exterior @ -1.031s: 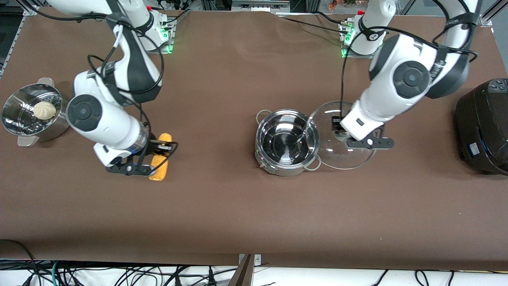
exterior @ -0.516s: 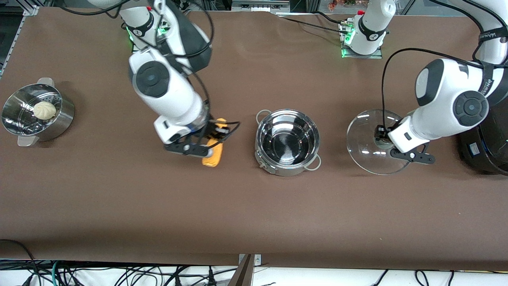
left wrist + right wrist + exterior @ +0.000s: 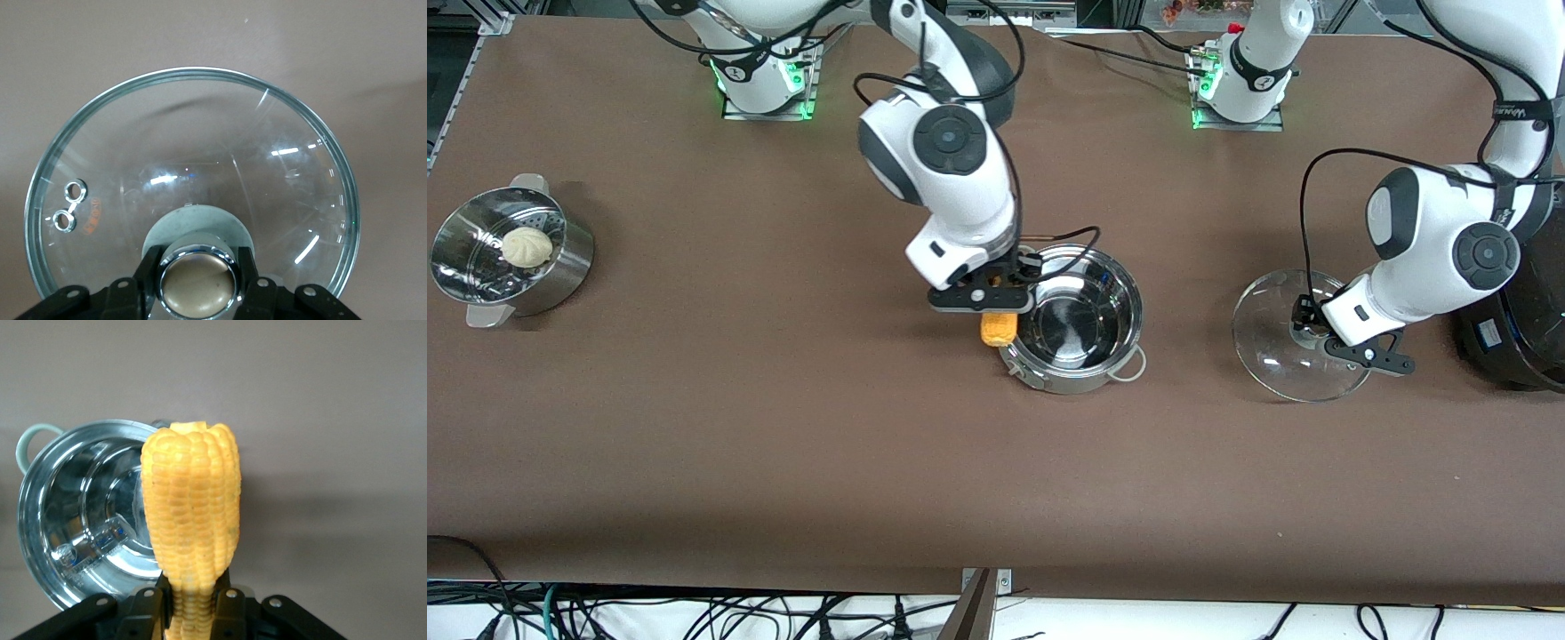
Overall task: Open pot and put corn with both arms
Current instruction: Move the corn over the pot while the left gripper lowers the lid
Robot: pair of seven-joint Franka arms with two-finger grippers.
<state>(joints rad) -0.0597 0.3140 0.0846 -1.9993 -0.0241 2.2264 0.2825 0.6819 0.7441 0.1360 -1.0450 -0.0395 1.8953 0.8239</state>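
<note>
My right gripper holds the corn and needs to keep holding it while it moves about 10 cm across, over the steel pot, and about 11 cm down. It's too early to let go, because the corn's tip (image 3: 999, 334) is outside the pot's rim (image 3: 1020, 350).
The steel pot (image 3: 1076, 380) stands uncovered in the middle of the table, its inside bare and shiny. My right gripper (image 3: 1000, 307) is shut on the yellow corn (image 3: 999, 329) and holds it over the pot's rim on the side toward the right arm's end. In the right wrist view the corn (image 3: 193, 513) points away from the gripper (image 3: 193, 608) with the pot (image 3: 73, 520) below it. My left gripper (image 3: 1309, 331) is shut on the beige knob (image 3: 198, 283) of the glass lid (image 3: 1272, 320). It holds the lid (image 3: 193, 147) tilted over the table between pot and cooker.
A perforated steamer basket (image 3: 560, 284) with a white bun (image 3: 527, 246) in it stands at the right arm's end. A large black cooker (image 3: 1516, 320) stands at the left arm's end, close to the held lid.
My right gripper has carried the corn from the right arm's end of the table to the pot's rim. My left gripper has moved the lid farther from the pot toward the cooker.
</note>
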